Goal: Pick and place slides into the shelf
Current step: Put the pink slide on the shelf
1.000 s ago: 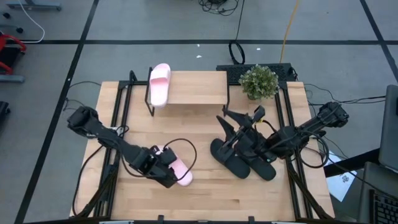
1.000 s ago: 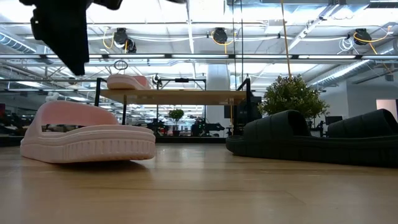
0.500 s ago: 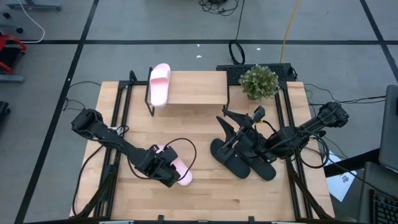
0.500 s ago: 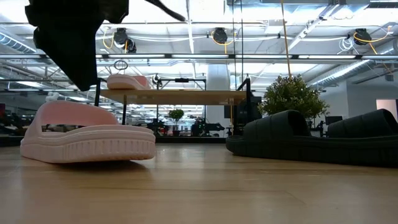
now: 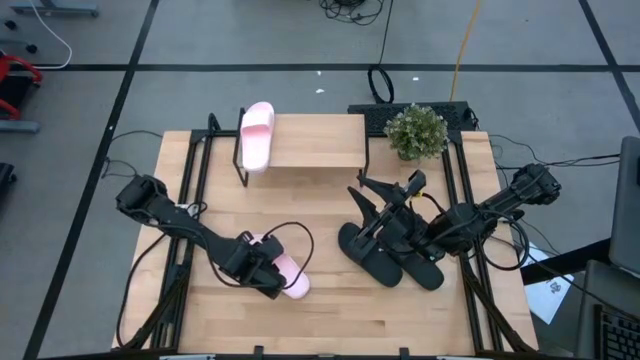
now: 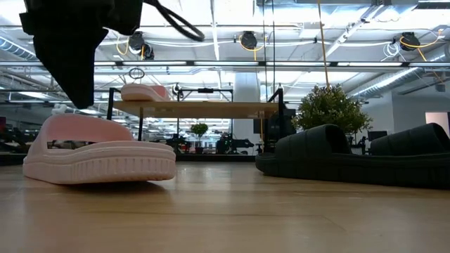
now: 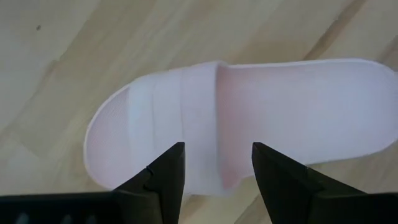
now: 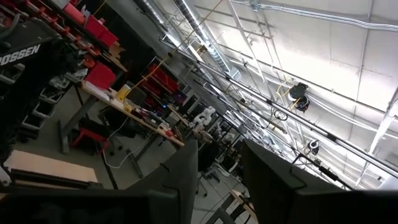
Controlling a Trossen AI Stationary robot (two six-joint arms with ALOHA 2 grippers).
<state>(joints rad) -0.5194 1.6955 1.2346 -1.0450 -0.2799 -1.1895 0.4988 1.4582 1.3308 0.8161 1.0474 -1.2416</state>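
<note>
The pink slide should go on the shelf beside its mate, so my left gripper should next grab the slide by its strap's open edge [image 7: 218, 146].
A pale pink slide [image 7: 249, 118] lies sole down on the table's near left part [image 5: 293, 281]. My left gripper [image 7: 217, 168] hangs open just above it, pointing steeply down, its fingers on either side of the strap's [image 7: 193, 112] line and clear of it; in the low view the gripper [image 6: 70, 56] stands over the slide [image 6: 98, 151]. A second pink slide [image 5: 257, 135] lies on the left end of the shelf's top board [image 5: 320, 140]. Two black slides [image 5: 365, 255] [image 5: 425, 272] rest on the table at the right. My right gripper [image 5: 390, 190] waits open, raised above them.
A potted plant [image 5: 416, 130] stands at the far right beside the shelf. Black rails [image 5: 190, 200] run along the table's left and right sides. A cable loop [image 5: 290, 240] hangs from the left arm near the pink slide. Bare wood [image 5: 330, 320] lies along the near edge.
My left gripper has sunk a little toward the pink slide on the table and tipped to point more steeply down, still open. The slides have not moved.
</note>
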